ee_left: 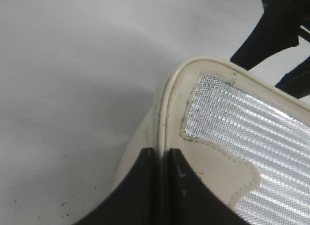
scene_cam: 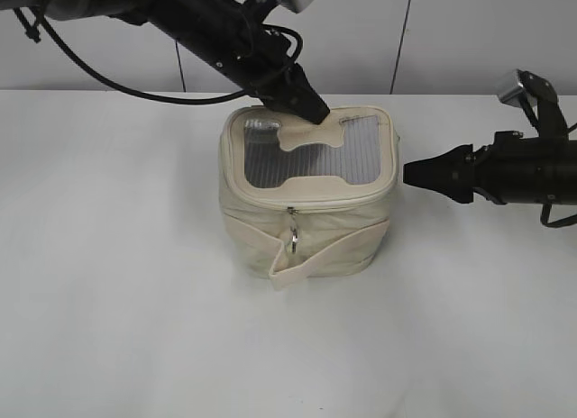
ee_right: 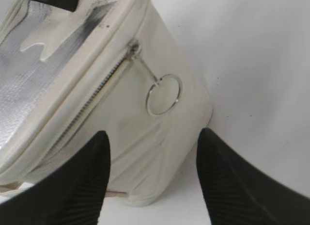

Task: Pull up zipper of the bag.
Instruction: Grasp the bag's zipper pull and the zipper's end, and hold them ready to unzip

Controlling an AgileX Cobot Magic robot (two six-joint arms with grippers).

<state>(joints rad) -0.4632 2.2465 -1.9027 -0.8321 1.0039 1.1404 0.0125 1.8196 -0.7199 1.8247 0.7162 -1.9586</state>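
Observation:
I need to grab the silver ring pull of the zipper with my right gripper next, to pull the bag's zipper (ee_right: 92, 99) closed by its silver ring pull (ee_right: 163, 95).
The cream bag (scene_cam: 347, 222) stands upright at the middle of the white table, its grey mesh lid window (scene_cam: 311, 161) facing up. My left gripper (scene_cam: 305, 105) reaches over the bag's far edge and is shut on the lid's rim (ee_left: 162, 137), which is pinched between the jaws (ee_left: 162, 159). One silver zipper slider (scene_cam: 290, 213) sits at the front with its ring pull (scene_cam: 294, 243) hanging down. My right gripper (scene_cam: 407, 173) hovers open just right of the bag. In the right wrist view, the zipper (ee_right: 97, 91), the slider (ee_right: 131, 49) and its ring (ee_right: 163, 95) lie ahead of the open jaws (ee_right: 152, 133), untouched.
The cream strap (scene_cam: 317, 258) wraps the bag's lower front, its end sticking out at the left. The white table (scene_cam: 108, 283) spreads on all sides, with a pale wall (scene_cam: 433, 31) behind. The right arm (ee_left: 276, 31) shows beyond the bag in the left wrist view.

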